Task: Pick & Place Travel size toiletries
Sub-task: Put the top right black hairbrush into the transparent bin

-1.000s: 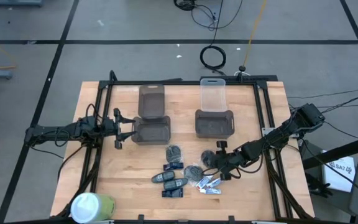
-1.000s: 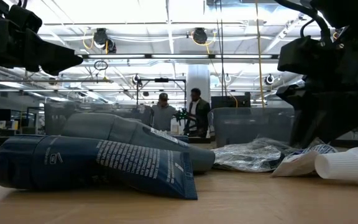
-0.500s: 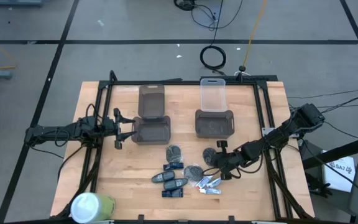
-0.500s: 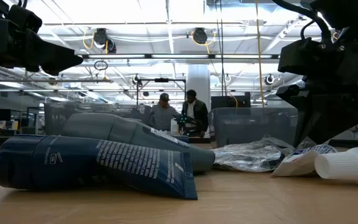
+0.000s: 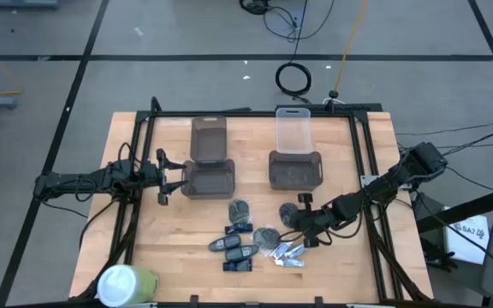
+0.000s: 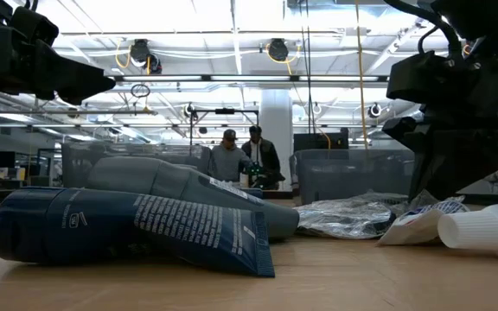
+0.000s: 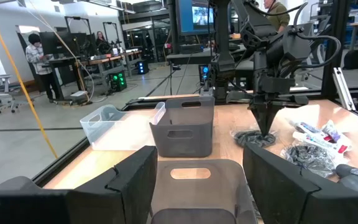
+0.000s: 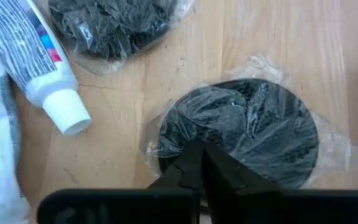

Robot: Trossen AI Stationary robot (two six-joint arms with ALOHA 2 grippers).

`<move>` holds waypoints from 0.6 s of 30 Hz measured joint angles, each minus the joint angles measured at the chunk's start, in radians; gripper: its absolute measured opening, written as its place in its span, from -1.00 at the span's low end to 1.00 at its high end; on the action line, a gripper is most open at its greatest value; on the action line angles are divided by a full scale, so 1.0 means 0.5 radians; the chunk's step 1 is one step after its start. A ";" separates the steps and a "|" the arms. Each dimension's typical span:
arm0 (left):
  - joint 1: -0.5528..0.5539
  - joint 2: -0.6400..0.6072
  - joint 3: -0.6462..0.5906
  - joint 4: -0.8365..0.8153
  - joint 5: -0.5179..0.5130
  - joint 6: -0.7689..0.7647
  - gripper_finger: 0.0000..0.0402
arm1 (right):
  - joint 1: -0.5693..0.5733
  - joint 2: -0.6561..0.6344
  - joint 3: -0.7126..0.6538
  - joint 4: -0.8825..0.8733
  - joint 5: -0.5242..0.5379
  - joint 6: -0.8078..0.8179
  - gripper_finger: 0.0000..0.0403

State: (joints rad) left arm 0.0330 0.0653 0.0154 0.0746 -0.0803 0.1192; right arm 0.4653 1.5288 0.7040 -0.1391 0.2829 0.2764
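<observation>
My right gripper's fingers are shut above the wrapped dark grey lump (image 8: 247, 127). They reopen next, then go lower and close on its outer edge.
The toiletries lie in a cluster on the table's near middle: dark grey lumps (image 5: 240, 208) (image 5: 267, 235), dark oblong pieces (image 5: 236, 248) and little white tubes (image 5: 290, 251). My right gripper (image 8: 199, 163) points down, shut, at the edge of a further dark grey lump in clear wrap (image 8: 247, 134), which lies flat on the table (image 5: 286, 213). The left wrist view shows it there too (image 7: 266, 132). My left gripper (image 5: 163, 178) waits open, level, just left of a grey bin (image 5: 208, 180), not touching it. My right gripper comes from above, pointing down, with its shut fingers (image 8: 191, 158) on the rim of the wrapped dark grey lump (image 8: 173, 140). The fingertips themselves hide whether they pinch the clear wrap or only press on it. The lump lies flat on the wood.
A second grey bin (image 5: 295, 169) stands far of the cluster, with a clear bin (image 5: 293, 130) behind it. A big white-and-green cylinder (image 5: 125, 284) lies at the near left corner. A white tube (image 8: 39, 68) and another wrapped lump (image 8: 114, 22) lie close to my right gripper.
</observation>
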 joint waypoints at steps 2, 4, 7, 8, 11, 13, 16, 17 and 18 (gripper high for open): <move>0.000 0.000 -0.001 0.001 0.000 0.000 0.17 | 0.001 -0.005 0.005 0.038 0.008 -0.001 -0.97; 0.000 0.000 0.000 0.000 0.000 0.000 0.17 | 0.001 -0.027 0.007 0.040 0.010 -0.001 -0.93; 0.000 0.000 0.000 0.001 0.000 0.000 0.17 | -0.001 -0.052 0.008 0.059 0.019 -0.001 -0.81; 0.000 -0.001 0.000 0.000 -0.001 0.000 0.17 | -0.001 -0.062 0.008 0.042 0.034 -0.002 -0.76; 0.000 0.000 -0.001 0.000 0.000 0.000 0.17 | -0.003 -0.070 0.010 0.044 0.065 0.001 -0.57; 0.000 -0.001 -0.001 0.000 -0.001 0.000 0.17 | -0.003 -0.070 0.010 0.002 0.066 0.037 -0.42; 0.000 -0.001 -0.001 0.001 -0.001 0.000 0.17 | -0.007 -0.071 0.009 -0.046 0.063 0.081 -0.20; 0.001 0.000 0.000 0.000 -0.001 0.000 0.17 | -0.007 -0.081 0.009 -0.072 0.062 0.098 -0.13; 0.000 0.000 0.000 0.000 0.000 0.000 0.17 | -0.007 -0.097 0.009 -0.108 0.061 0.117 -0.08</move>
State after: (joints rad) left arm 0.0332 0.0654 0.0153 0.0747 -0.0803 0.1192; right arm 0.4618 1.4804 0.7086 -0.1932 0.3135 0.3350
